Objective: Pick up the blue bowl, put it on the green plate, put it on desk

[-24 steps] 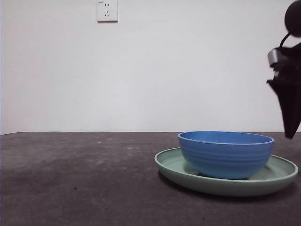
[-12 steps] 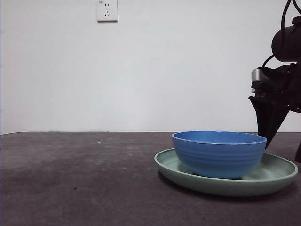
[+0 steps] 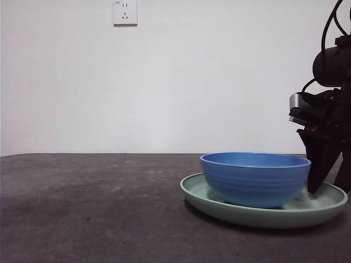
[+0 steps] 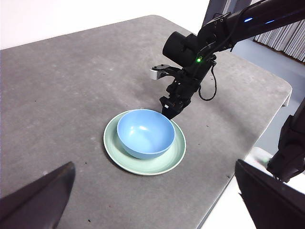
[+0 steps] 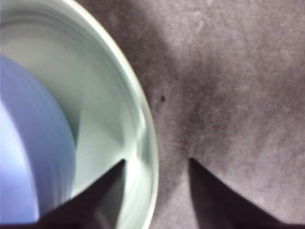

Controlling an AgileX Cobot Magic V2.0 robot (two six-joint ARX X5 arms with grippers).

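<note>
The right gripper grips the green plate by its rim (image 3: 335, 204) next, to bring the plate with the blue bowl (image 3: 255, 178) across the desk.
The blue bowl (image 3: 255, 178) stands upright in the green plate (image 3: 263, 217), which lies on the desk (image 3: 82, 208) at the right. My right gripper (image 3: 328, 189) is down at the plate's right rim, closing, beside the bowl and not touching it. In the right wrist view one jaw is inside the plate (image 5: 109, 95) near the bowl (image 5: 28, 157), the other is outside over the desk, and the gripper (image 5: 157, 160) straddles the rim. The left wrist view looks down on the bowl (image 4: 145, 133), the plate (image 4: 143, 168) and the right gripper (image 4: 167, 110). My left gripper (image 4: 154, 167) is open, high above.
A white wall socket (image 3: 124, 12) is on the back wall. The desk's edge and corner (image 4: 281, 90) lie beyond the right arm in the left wrist view. Bare desk (image 4: 57, 86) spreads to the left of the plate.
The right gripper has come in from the right and dropped to the plate's rim. The bowl slid slightly left on the plate a second ago, then stayed still.
</note>
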